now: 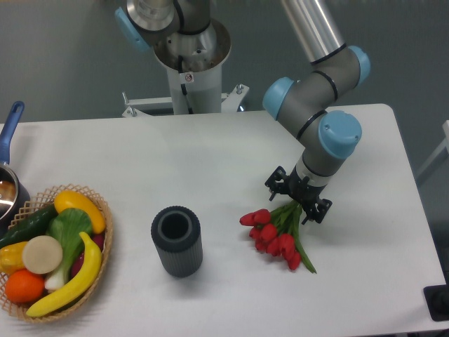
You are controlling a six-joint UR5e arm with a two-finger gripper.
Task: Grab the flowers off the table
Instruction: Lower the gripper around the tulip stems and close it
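Observation:
The gripper grabs the flowers (276,234) by their green stems next, to pick them up from the table.
The flowers (276,234), a small bunch of red tulip buds with green stems and leaves, lie on the white table (210,154) right of centre, buds pointing to the lower left. My gripper (299,199) points down over the stem end at the bunch's upper right. Its two black fingers (278,181) stand apart on either side of the green stems, so it looks open around them. The fingertips and the stem ends are partly hidden under the gripper body.
A dark ribbed cylindrical vase (177,241) stands upright left of the flowers. A wicker basket (104,239) of fruit and vegetables sits at the front left. A pot with a blue handle (10,130) is at the left edge. The robot base (188,63) is at the back.

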